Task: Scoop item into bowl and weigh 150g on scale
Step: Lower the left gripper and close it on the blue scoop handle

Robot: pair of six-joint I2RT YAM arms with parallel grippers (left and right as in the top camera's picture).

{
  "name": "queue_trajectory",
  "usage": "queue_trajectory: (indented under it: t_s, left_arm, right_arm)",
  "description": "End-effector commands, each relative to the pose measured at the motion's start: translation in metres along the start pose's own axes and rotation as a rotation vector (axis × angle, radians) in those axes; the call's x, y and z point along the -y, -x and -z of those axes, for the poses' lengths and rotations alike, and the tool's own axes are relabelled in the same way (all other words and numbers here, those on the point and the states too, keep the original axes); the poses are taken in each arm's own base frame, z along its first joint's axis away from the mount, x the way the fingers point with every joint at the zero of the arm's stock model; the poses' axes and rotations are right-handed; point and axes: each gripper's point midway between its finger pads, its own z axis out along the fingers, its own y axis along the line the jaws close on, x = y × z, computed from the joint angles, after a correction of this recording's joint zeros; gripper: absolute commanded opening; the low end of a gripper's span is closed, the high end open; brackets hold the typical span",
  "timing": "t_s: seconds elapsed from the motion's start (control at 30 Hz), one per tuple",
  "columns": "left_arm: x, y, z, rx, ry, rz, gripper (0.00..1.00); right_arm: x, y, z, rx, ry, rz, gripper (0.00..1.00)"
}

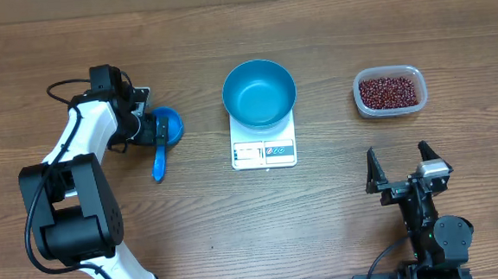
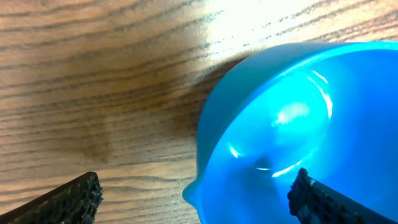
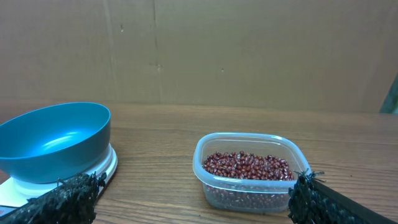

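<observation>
Next, my left gripper grabs the blue scoop [image 2: 292, 124] by its cup's side [image 2: 204, 172]. That leaves the scoop's handle free to hand to my right gripper.
The blue bowl [image 1: 259, 93] sits empty on the white scale [image 1: 264, 152] in mid-table; in the right wrist view the bowl [image 3: 56, 140] and the scale [image 3: 106, 167] are at the left. The item, dark red-brown beans [image 1: 390, 90], fills a clear tub; the same beans [image 3: 245, 165] lie straight ahead of my right gripper [image 3: 193, 202]. That right gripper [image 1: 400, 165] stands open and empty, well short of the tub. My left gripper [image 1: 149, 127] is open, low over the table, its jaws on either side of the cup wall of a small blue scoop [image 2: 292, 124] without closing on it.
The scoop [image 1: 164, 136] lies left of the scale, handle pointing toward the front edge. The clear tub [image 1: 360, 98] stands at the right rear, seen close in the right wrist view as the tub [image 3: 249, 190]. A cardboard wall [image 3: 217, 50] backs the table.
</observation>
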Motion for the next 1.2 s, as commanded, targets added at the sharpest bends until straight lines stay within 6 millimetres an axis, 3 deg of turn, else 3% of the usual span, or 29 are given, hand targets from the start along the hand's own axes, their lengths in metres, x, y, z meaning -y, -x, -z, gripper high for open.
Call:
queue_trajectory:
  t_s: [0.0,0.9,1.17]
  left_arm:
    - [-0.003,0.007,-0.001,0.015,0.010,0.014,1.00]
    - [-0.009,0.039,0.002,0.148,0.034,0.000,0.99]
    - [-0.009,0.035,0.001,0.131,0.031,0.002,0.68]
  right_arm:
    - [-0.002,-0.003,0.000,0.000,0.008,0.005,1.00]
    - [-0.002,-0.003,0.000,0.000,0.008,0.005,1.00]
    - [-0.002,-0.003,0.000,0.000,0.008,0.005,1.00]
